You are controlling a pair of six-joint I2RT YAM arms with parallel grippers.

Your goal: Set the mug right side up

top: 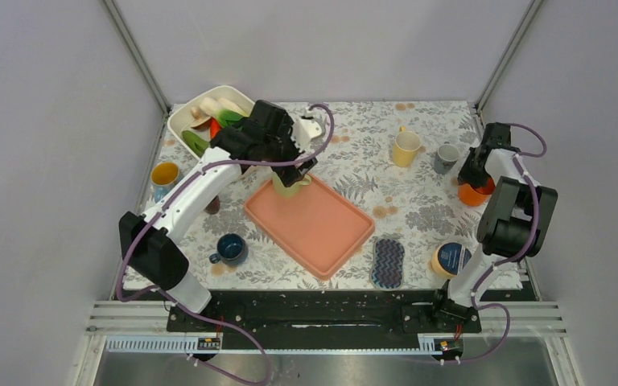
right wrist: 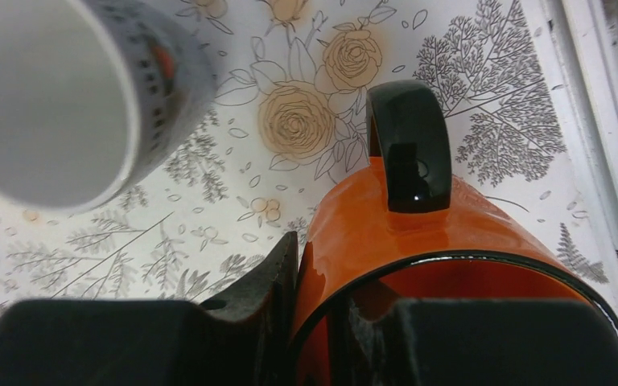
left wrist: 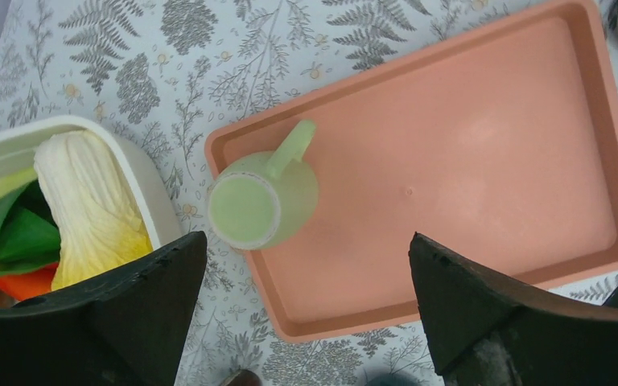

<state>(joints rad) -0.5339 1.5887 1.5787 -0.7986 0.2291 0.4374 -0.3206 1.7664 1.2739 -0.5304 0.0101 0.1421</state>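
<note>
Next, my left gripper grabs the pale green mug by its handle (top: 304, 180) (left wrist: 293, 148). The mug's body stays free for my right gripper to grab and set upright.
A pale green mug (top: 288, 186) stands upside down in the far-left corner of the salmon tray (top: 322, 233). In the left wrist view its flat base (left wrist: 245, 211) faces up and its handle points toward the tray's upper long edge. My left gripper (top: 294, 165) hovers above it, open and empty, with the mug just ahead of the left finger (left wrist: 129, 305). My right gripper (top: 473, 178) is shut on the rim of an orange mug (right wrist: 418, 233) with a black handle, one finger inside and one outside. That mug's opening faces the right wrist camera.
A white bin (top: 179, 121) of toy vegetables sits at the back left. A yellow mug (top: 406, 147) and a grey mug (top: 448, 157) stand at the back right. A dark blue cup (top: 230, 248), a striped pad (top: 388, 261) and a yellow roll (top: 451, 257) lie near the front.
</note>
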